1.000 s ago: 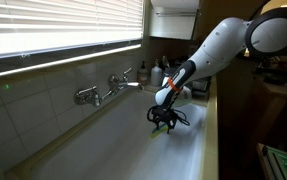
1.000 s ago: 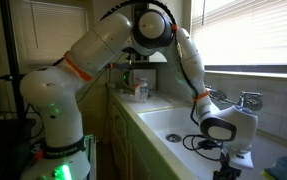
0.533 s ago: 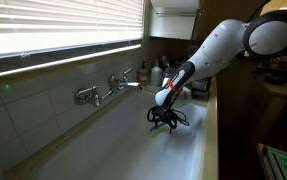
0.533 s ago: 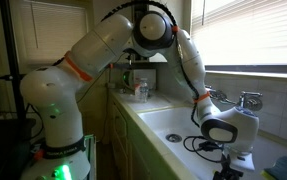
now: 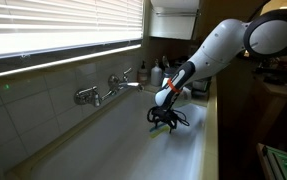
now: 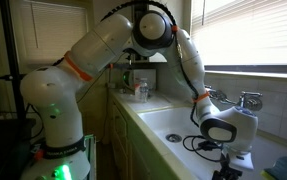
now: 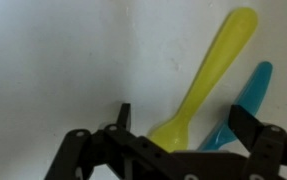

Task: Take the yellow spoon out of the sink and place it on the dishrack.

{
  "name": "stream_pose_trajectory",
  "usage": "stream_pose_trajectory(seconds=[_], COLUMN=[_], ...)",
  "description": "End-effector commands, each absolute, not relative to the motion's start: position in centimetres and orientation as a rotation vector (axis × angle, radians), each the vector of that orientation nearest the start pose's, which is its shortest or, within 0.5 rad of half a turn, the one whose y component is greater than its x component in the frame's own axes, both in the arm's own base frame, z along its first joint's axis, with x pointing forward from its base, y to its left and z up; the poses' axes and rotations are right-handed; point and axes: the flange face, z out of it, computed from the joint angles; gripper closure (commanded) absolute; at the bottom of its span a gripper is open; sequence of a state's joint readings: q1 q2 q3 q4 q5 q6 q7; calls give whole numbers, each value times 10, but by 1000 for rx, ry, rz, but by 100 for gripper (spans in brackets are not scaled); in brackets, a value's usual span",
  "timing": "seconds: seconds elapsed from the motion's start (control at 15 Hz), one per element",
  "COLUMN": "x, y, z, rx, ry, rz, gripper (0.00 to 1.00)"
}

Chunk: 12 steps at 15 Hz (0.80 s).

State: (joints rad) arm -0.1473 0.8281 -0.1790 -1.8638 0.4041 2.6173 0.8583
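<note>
I will next grab the yellow spoon point(image 7: 205, 80) by its bowl end, so its free handle goes into the dishrack first.
In the wrist view the yellow spoon point(image 7: 205, 80) lies on the white sink floor point(image 7: 63, 60), its bowl between my two open fingers. A blue utensil point(image 7: 245, 100) lies right beside it. My gripper point(image 7: 188, 125) is open and straddles the spoon's bowl, low over the basin floor. In both exterior views the gripper point(image 5: 163, 120) point(image 6: 226, 170) reaches down into the long white sink point(image 5: 113, 140). The spoon is seen under it in exterior view 1. The dishrack is not clearly in view.
A chrome two-handled tap point(image 5: 108, 88) stands on the sink's back wall below a blinded window. Bottles and containers point(image 5: 161, 72) stand on the counter at the sink's far end; they also show in an exterior view point(image 6: 138, 88).
</note>
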Motion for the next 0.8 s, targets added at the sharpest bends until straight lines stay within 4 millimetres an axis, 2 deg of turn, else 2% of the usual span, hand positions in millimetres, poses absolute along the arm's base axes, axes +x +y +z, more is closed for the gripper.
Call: stream_pose_trajectory(seconds=[0.0,0.33,0.73], x=[570,570,560], y=[-201,-198,-192], z=[67,74,83], rx=[-2291,-2289,-2297], ry=[2103,2079,2076], rz=[100,68,54], gripper=[0,0,0])
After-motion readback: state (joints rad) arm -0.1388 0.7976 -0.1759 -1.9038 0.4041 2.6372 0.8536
